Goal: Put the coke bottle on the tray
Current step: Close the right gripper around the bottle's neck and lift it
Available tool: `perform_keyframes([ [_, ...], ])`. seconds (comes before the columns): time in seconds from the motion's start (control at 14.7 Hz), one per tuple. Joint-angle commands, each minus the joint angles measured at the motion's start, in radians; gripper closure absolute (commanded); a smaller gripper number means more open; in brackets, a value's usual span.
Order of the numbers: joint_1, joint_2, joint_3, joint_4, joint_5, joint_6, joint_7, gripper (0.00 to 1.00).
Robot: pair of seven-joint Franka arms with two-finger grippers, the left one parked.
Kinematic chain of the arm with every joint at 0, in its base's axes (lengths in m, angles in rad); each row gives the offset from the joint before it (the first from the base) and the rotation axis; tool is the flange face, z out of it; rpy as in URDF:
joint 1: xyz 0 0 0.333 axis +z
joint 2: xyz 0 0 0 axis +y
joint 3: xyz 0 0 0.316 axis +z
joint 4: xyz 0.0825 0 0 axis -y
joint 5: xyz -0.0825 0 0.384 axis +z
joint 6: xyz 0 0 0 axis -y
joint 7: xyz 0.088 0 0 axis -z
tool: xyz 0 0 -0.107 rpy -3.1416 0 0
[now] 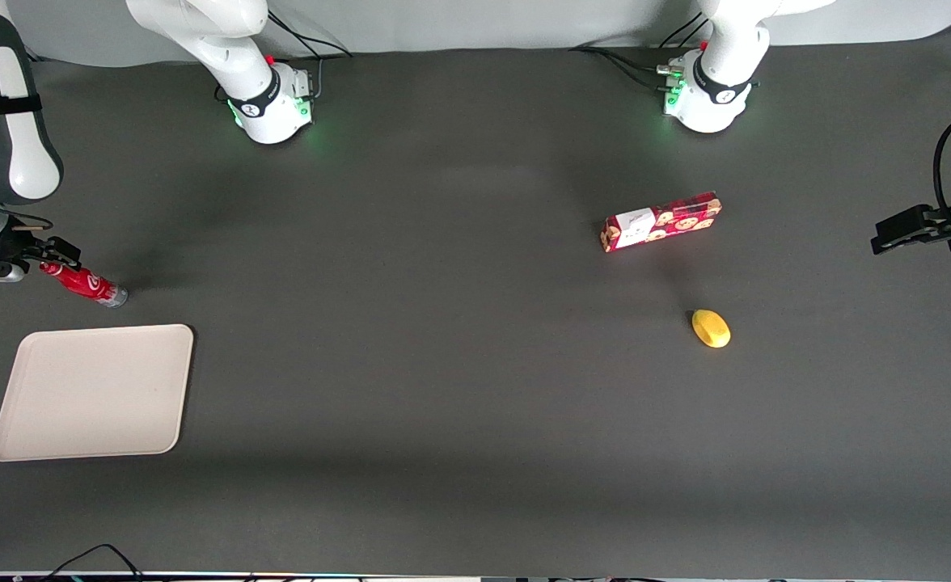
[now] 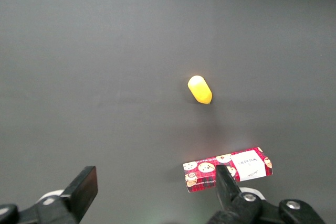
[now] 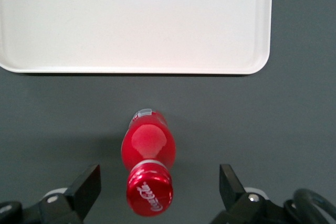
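Observation:
Next, my right gripper will grab the coke bottle by its cap end (image 1: 51, 268), leaving its silvery base free to meet the tray (image 1: 95, 392).
The coke bottle (image 1: 86, 284) is a small red bottle with a red cap and a silvery base, standing on the dark table at the working arm's end. My right gripper (image 1: 53, 260) is above its cap. In the right wrist view the gripper (image 3: 158, 178) is open, and its fingers (image 3: 90, 181) stand wide on either side of the cap without touching the coke bottle (image 3: 149, 148). The beige tray (image 1: 95, 392) lies flat and bare, nearer to the front camera than the bottle, with a strip of table between them. It also shows in the right wrist view (image 3: 136, 19).
A red cookie box (image 1: 661, 221) and a yellow oval object (image 1: 711, 328) lie toward the parked arm's end of the table. Both also show in the left wrist view, the box (image 2: 228, 167) and the yellow object (image 2: 200, 89).

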Motion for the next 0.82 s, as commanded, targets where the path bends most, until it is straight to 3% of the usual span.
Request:
perform_keyframes([
  [0.0,-0.004,0.016,0.002,0.001,0.024,0.029,-0.032,0.0],
  [0.07,-0.004,0.018,0.002,0.002,0.024,0.031,-0.035,0.03],
  [0.2,-0.004,0.018,0.002,0.001,0.026,0.043,-0.033,0.35],
  [0.54,0.0,0.031,0.005,0.001,0.058,0.049,-0.03,0.92],
  [0.61,0.002,0.031,0.006,0.001,0.058,0.046,-0.027,1.0],
  [0.75,0.005,0.031,0.008,0.001,0.059,0.042,-0.021,1.0],
])
